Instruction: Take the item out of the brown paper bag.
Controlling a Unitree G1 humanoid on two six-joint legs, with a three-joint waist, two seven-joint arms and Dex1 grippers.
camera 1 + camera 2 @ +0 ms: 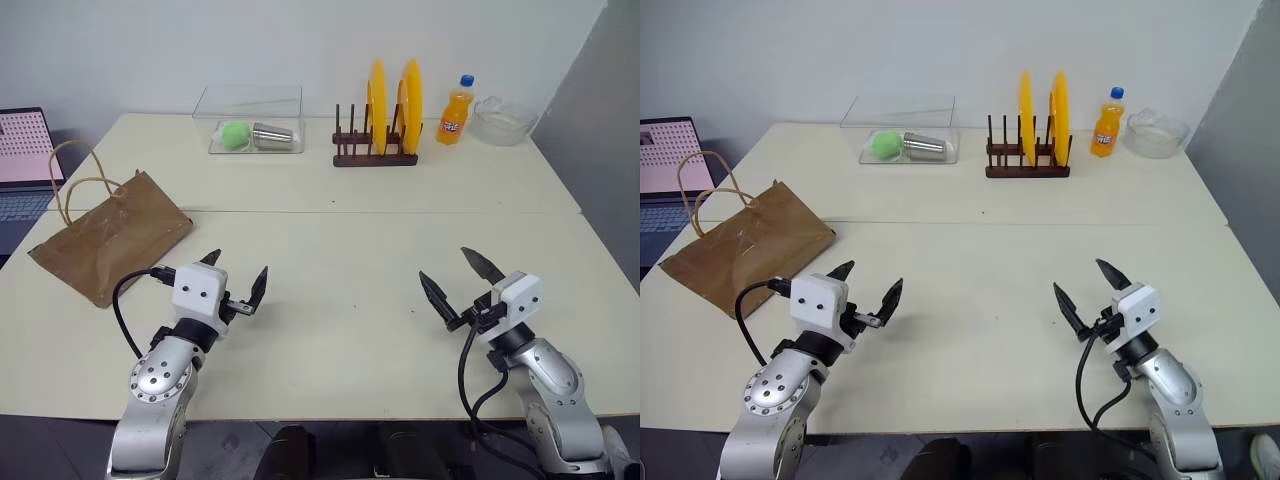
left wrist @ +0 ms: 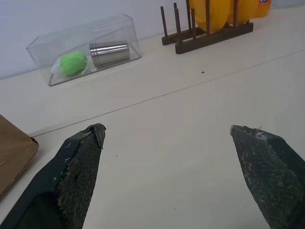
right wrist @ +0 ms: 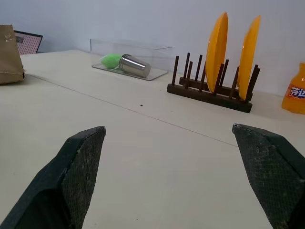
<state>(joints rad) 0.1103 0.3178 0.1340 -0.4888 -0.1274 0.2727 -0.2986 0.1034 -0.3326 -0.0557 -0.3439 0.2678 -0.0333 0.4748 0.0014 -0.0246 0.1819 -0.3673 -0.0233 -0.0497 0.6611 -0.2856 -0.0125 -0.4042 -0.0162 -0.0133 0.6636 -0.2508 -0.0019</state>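
Note:
The paper bag [image 1: 112, 236] is upright on the tabletop and its thin loop is standing up. I will next grab the bag by that handle loop [image 1: 82, 143] with my left gripper.
The brown paper bag [image 1: 112, 236] stands upright on the table's left side, its two thin loop handles sticking up from its top edge. Whatever item it holds is hidden inside. My left gripper [image 1: 238, 280] hovers open just right of the bag's near corner, nothing between its fingers. My right gripper [image 1: 462, 279] is open too, over the near right part of the table, far from the bag. A corner of the bag [image 2: 12, 150] shows in the left wrist view, and its edge [image 3: 9, 55] in the right wrist view.
At the back stand a clear box [image 1: 252, 122] with a green ball and a metal cup, a wooden dish rack [image 1: 375, 150] with two yellow plates, an orange soda bottle [image 1: 456, 113] and a glass bowl [image 1: 503, 122]. A laptop [image 1: 22, 165] sits left of the table.

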